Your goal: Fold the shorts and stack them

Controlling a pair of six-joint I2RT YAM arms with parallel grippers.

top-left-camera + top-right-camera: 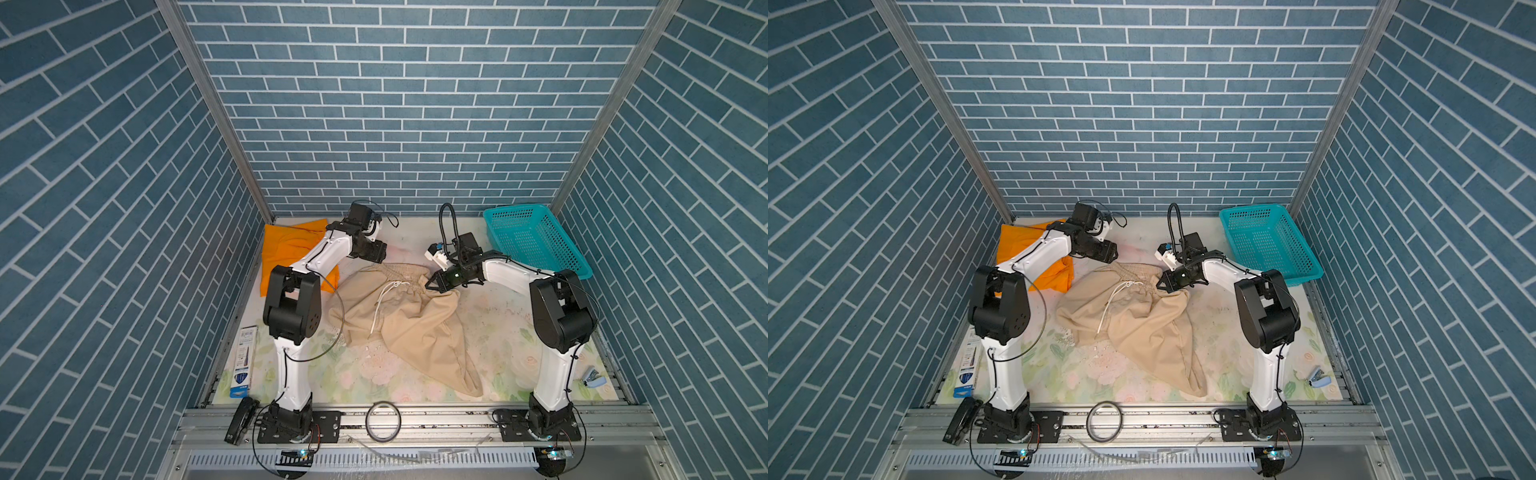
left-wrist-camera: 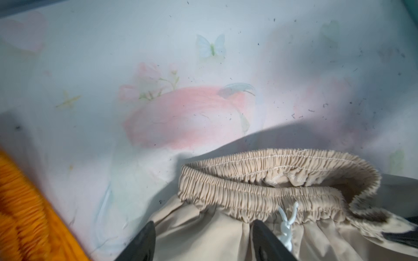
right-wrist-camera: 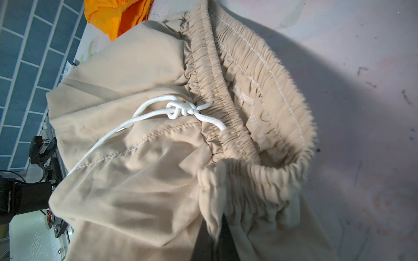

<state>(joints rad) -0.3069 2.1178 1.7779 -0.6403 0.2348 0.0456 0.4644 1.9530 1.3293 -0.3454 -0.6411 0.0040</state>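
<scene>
The beige shorts need to be spread flat for folding. My left gripper should next grab the waistband end [image 1: 383, 267] [image 2: 192, 186] opposite my right gripper.
The beige shorts [image 1: 409, 320] lie crumpled mid-table, with the white drawstring [image 1: 384, 299] on top and the waistband toward the back wall. My right gripper [image 1: 431, 285] is shut on the right end of that waistband; in the right wrist view the cloth [image 3: 248, 185] bunches into the closed gripper [image 3: 218, 237]. My left gripper [image 1: 377, 254] hovers open over the left end of the waistband. In the left wrist view its fingers [image 2: 144, 241] stand apart, with beige cloth [image 2: 203, 226] lying between them. The orange shorts [image 1: 291, 249] lie folded at the back left, partly under the left arm.
A teal basket [image 1: 536, 245] stands at the back right. A pen box [image 1: 243, 357] lies along the left edge. A small stapler [image 1: 590, 376] lies at the front right. A black tape ring [image 1: 383, 420] rests on the front rail.
</scene>
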